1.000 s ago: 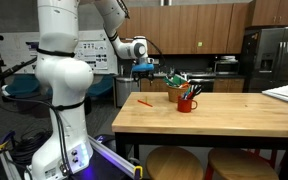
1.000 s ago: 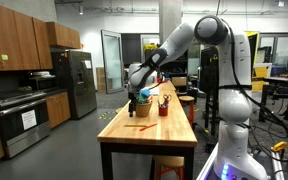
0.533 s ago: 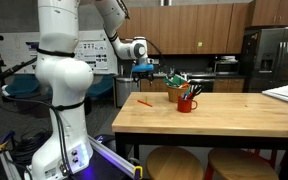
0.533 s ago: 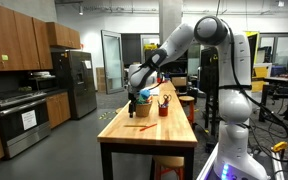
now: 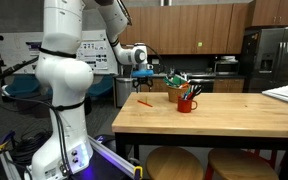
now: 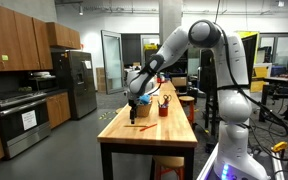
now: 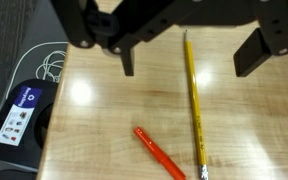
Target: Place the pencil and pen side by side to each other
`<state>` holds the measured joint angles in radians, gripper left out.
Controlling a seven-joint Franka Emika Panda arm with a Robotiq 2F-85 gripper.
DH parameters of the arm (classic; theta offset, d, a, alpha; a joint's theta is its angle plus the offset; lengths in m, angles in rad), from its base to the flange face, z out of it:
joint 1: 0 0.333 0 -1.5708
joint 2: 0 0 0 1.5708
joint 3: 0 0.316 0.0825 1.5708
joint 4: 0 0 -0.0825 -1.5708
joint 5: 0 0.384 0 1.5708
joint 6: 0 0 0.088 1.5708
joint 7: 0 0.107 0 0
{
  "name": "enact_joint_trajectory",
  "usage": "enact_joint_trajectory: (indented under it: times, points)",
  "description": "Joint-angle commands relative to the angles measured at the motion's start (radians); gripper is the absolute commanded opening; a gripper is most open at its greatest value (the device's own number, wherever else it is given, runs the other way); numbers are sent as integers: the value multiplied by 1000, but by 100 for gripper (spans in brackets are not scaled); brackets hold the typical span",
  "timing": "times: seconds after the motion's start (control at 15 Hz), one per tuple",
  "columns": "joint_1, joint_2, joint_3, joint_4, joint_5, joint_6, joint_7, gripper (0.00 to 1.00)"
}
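I am not ready to close yet: my open fingers have a gap under them above the table, with the yellow pencil (image 7: 194, 105) between them. My gripper needs to go lower first, then close on the pencil.
In the wrist view a yellow pencil (image 7: 194, 105) lies lengthwise on the wooden table (image 7: 94, 120), its tip pointing up between my fingers. An orange pen (image 7: 156, 152) lies at an angle a little to the pencil's left, apart from it. My gripper (image 7: 191, 60) hangs open above the pencil's tip end, with one dark finger on each side of it and nothing held. In an exterior view the gripper (image 5: 144, 80) hovers over the pencil's tip end (image 5: 144, 101) near the table's end. The gripper (image 6: 134, 104) also shows above the table in an exterior view.
A red mug (image 5: 187, 103) full of pens stands further along the table, with a basket of items (image 5: 176, 81) behind it. Beyond the table's edge, a black bin with a blue-and-white label stands beside a coiled cable (image 7: 19, 110) on the floor. Two stools (image 5: 179, 163) sit under the table.
The gripper has come down a little toward the table end and the pen. Its jaws stay open; pen and pencil have not moved.
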<state>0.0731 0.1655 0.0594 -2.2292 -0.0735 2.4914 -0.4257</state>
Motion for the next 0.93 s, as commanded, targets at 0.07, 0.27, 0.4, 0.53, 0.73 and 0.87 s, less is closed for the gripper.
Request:
enact_joint_trajectory:
  times: [0.07, 0.27, 0.4, 0.53, 0.73, 0.87]
  points:
    - [-21, 43, 10, 37, -35, -20, -20, 100]
    - [-29, 71, 13, 54, -30, -27, -38, 100]
    - [-32, 87, 15, 66, -29, -33, -46, 100]
    - [-35, 103, 17, 79, -30, -38, -55, 100]
    - [-39, 121, 19, 96, -31, -49, -63, 87]
    - [-41, 128, 22, 102, -28, -56, -72, 70]
